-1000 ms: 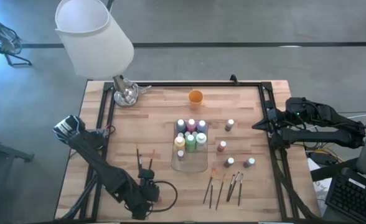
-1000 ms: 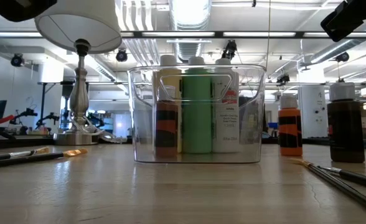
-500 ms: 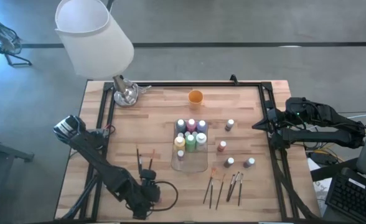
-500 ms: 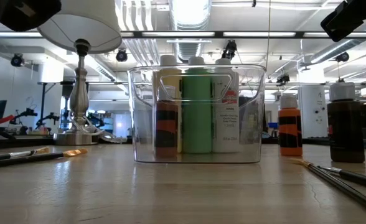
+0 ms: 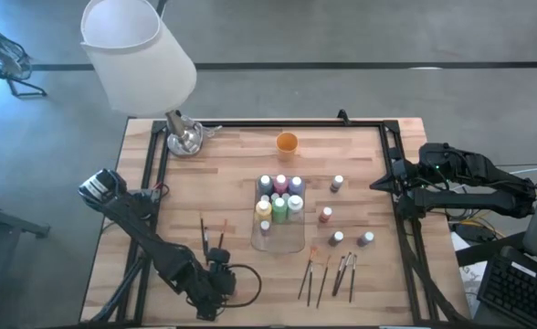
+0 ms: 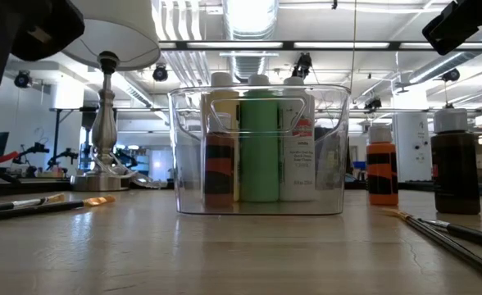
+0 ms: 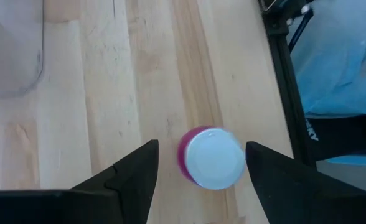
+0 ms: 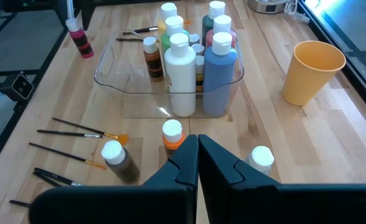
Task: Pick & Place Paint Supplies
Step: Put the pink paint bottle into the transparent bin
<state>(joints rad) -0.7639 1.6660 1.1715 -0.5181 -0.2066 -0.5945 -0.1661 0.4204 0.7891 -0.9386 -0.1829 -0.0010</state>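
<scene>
My left gripper's fingers reach down on both sides of the white cap [image 7: 215,159] on the pink bottle, so closing now would catch it.
A pink paint bottle [image 7: 211,158] with a white cap stands upright on the table near its near-left corner, also seen in the right wrist view [image 8: 80,37]. My left gripper [image 7: 201,149] hangs open just above it, one finger on each side of the cap, touching nothing. In the high view the left gripper [image 5: 219,270] hides the bottle. A clear tray [image 5: 291,239] at mid-table holds several paint bottles [image 5: 279,196]. My right gripper [image 8: 197,142] is shut, raised at the table's right edge.
Loose bottles [image 5: 338,238] stand to the right of the tray, with several brushes [image 5: 328,274] lying near the front edge. Two brushes [image 5: 212,236] lie just beyond my left gripper. An orange cup [image 5: 287,142] and a lamp [image 5: 184,137] stand at the back.
My left arm has sunk a little over the pink bottle, showing lower in the low view's top left corner. Its gripper stays open.
</scene>
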